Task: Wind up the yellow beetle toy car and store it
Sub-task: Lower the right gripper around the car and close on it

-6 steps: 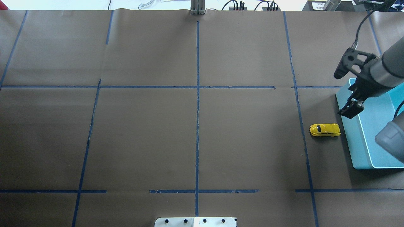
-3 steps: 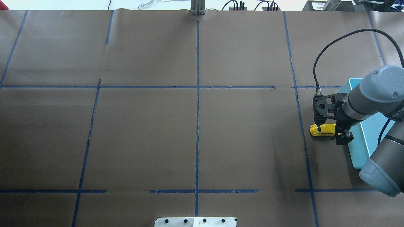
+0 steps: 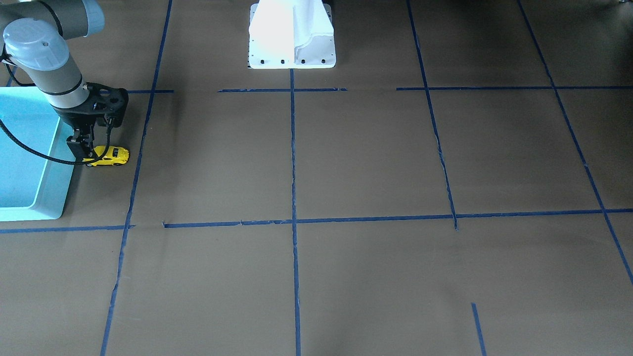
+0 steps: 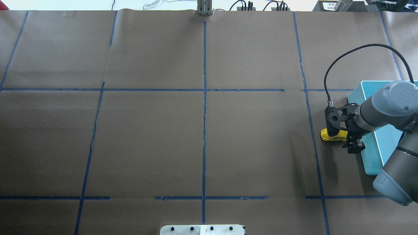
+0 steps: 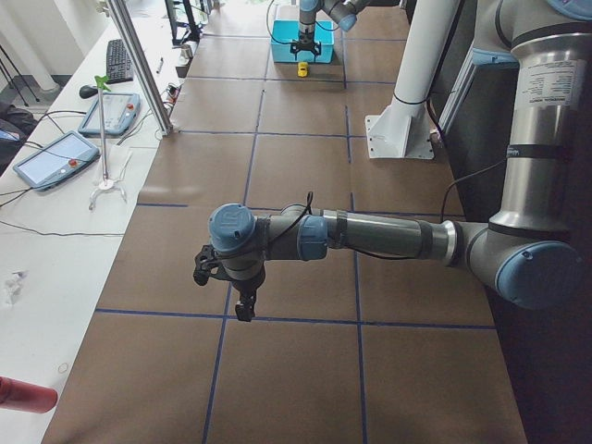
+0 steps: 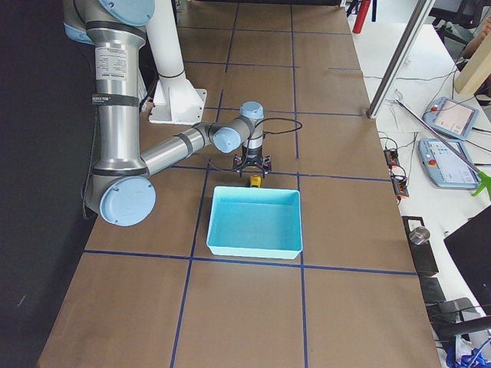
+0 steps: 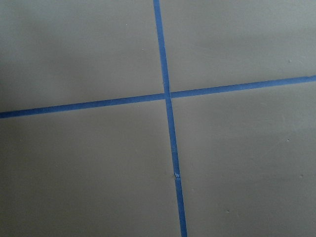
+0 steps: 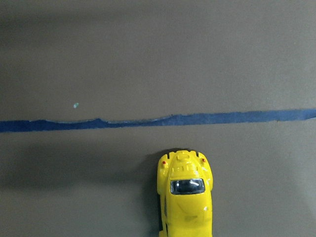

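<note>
The yellow beetle toy car needs to go into the blue bin for storage, so my right gripper should grab the car by its body (image 3: pixel 108 155) next.
The yellow beetle toy car (image 4: pixel 329 135) stands on the brown table just left of the light blue bin (image 4: pixel 370 159). My right gripper (image 4: pixel 351 138) is down over the car's end nearest the bin. It is open, with a finger on each side of the car, as the exterior right view (image 6: pixel 252 175) shows. The right wrist view shows the car's other end (image 8: pixel 185 197) and no fingers. The front view shows the car (image 3: pixel 113 155) by my right gripper (image 3: pixel 83 150). My left gripper (image 5: pixel 242 310) hangs over bare table far from the car; I cannot tell whether it is open.
The bin (image 3: pixel 52 198) holds nothing that I can see. Blue tape lines (image 4: pixel 204 98) divide the brown table. The robot's white base (image 3: pixel 292 34) stands at the table's near middle edge. The left wrist view shows only a tape cross (image 7: pixel 168 96).
My right arm has swung from above the bin down to the car and has settled lower over it. The car has stayed in place.
</note>
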### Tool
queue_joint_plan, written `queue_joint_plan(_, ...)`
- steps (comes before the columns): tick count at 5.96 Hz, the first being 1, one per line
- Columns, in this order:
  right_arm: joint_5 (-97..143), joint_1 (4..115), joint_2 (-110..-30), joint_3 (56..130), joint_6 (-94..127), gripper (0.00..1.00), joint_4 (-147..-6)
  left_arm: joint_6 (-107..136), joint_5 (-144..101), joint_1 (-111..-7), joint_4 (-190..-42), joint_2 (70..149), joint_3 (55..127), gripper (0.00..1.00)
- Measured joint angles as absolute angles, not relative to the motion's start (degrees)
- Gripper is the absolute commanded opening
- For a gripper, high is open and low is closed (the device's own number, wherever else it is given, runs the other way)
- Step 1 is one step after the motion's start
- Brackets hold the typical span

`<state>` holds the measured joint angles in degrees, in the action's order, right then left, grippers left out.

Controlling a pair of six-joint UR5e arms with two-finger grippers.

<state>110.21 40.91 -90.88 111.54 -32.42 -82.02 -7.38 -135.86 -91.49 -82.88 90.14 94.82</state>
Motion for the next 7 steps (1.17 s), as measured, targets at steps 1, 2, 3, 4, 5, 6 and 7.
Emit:
queue_joint_plan(1, 109.46, 40.05, -90.86, 110.9, -32.37, 1.0, -81.81, -7.31, -135.81, -91.49, -83.04, 89.27, 94.68, 1.0)
queue_joint_plan(2, 108.53, 39.35, -90.73, 110.35, -32.37, 1.0, -81.73, -7.27, -135.8, -91.49, -83.11, 88.8, 94.55, 1.0)
queue_joint_plan(3, 108.16, 39.08, -90.56, 109.73, -32.41, 1.0, -81.56, -7.23, -135.79, -91.49, -83.13, 88.65, 94.47, 1.0)
queue_joint_plan(4, 108.06, 39.02, -90.49, 109.25, -32.35, 1.0, -81.39, -7.18, -135.79, -91.49, -83.14, 88.62, 94.45, 1.0)
queue_joint_plan(5, 108.03, 38.98, -90.42, 108.85, -32.2, 1.0, -81.33, -7.14, -135.79, -91.53, -83.12, 88.6, 94.61, 1.0)
queue_joint_plan(6, 107.96, 38.96, -90.34, 108.42, -32.09, 0.99, -81.31, -7.13, -135.76, -91.6, -83.08, 88.56, 94.79, 1.0)
queue_joint_plan(7, 107.88, 38.94, -89.92, 107.75, -31.99, 0.86, -81.3, -7.12, -135.73, -91.64, -83.06, 88.53, 94.85, 1.0)
